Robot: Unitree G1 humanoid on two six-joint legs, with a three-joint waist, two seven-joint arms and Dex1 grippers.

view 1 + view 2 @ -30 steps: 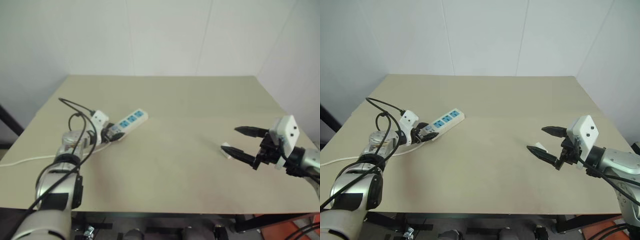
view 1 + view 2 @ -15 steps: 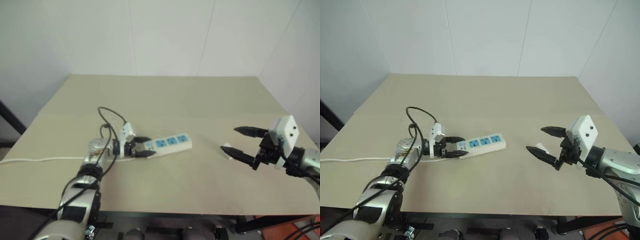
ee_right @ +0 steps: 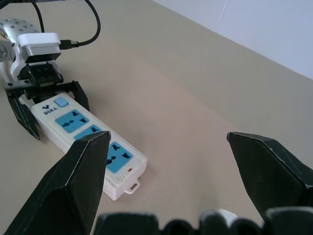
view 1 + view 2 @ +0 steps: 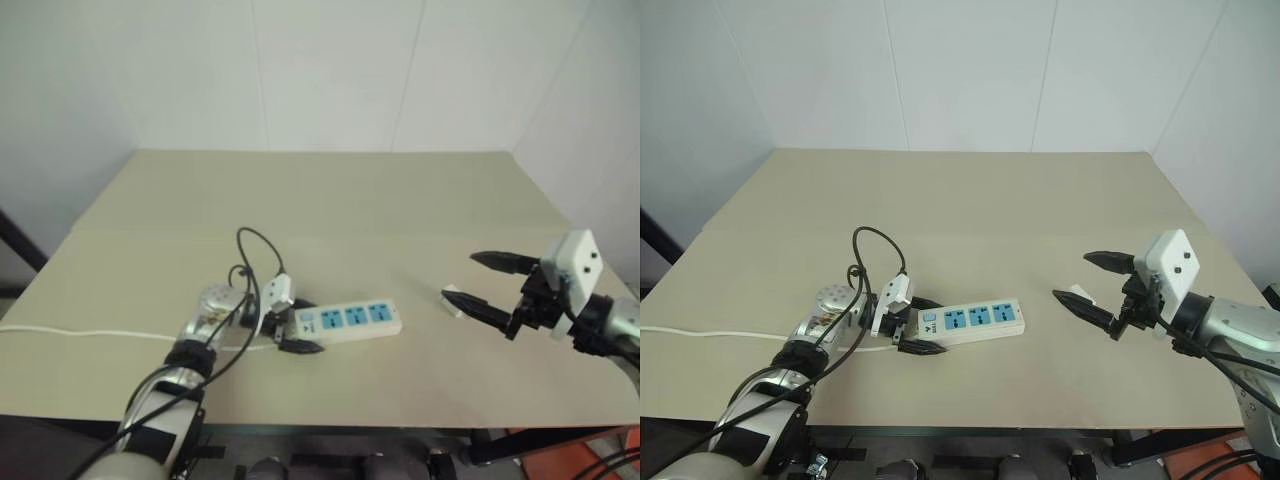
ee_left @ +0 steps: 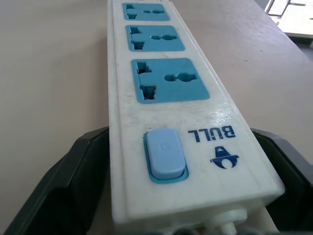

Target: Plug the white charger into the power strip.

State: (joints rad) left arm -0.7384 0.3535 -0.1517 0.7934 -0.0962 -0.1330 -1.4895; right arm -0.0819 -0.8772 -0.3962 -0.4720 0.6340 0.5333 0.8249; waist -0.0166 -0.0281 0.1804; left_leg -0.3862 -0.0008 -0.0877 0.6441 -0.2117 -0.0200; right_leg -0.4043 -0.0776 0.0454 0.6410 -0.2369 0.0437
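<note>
I will grab the power strip [image 4: 352, 319] with my left gripper next, across its narrow switch end [image 4: 308, 322]. It is far wider than my fingers lengthwise.
The power strip [image 4: 352, 319] is a white bar with three blue sockets, lying crosswise on the tan table [image 4: 350, 200] near the front middle. My left gripper [image 4: 296, 326] is open and straddles its switch end [image 5: 165, 155], one black finger [image 5: 73, 181] along each side. The white charger [image 4: 455, 301] lies on the table at the right, just beside the lower finger of my right gripper [image 4: 460, 277]. That gripper hovers open, holds nothing and points toward the strip [image 3: 93, 142]. The charger's edge [image 3: 222, 214] peeks out between its fingers.
The strip's thin white cord [image 4: 80, 333] trails left across the table to its edge. A black cable [image 4: 250, 245] loops above my left wrist. Bare tabletop lies between the strip and the charger. White walls stand behind the table.
My left gripper dragged the power strip right and toward the table's front, swinging it crosswise. It then opened off the switch end. The right gripper and the charger stayed put.
</note>
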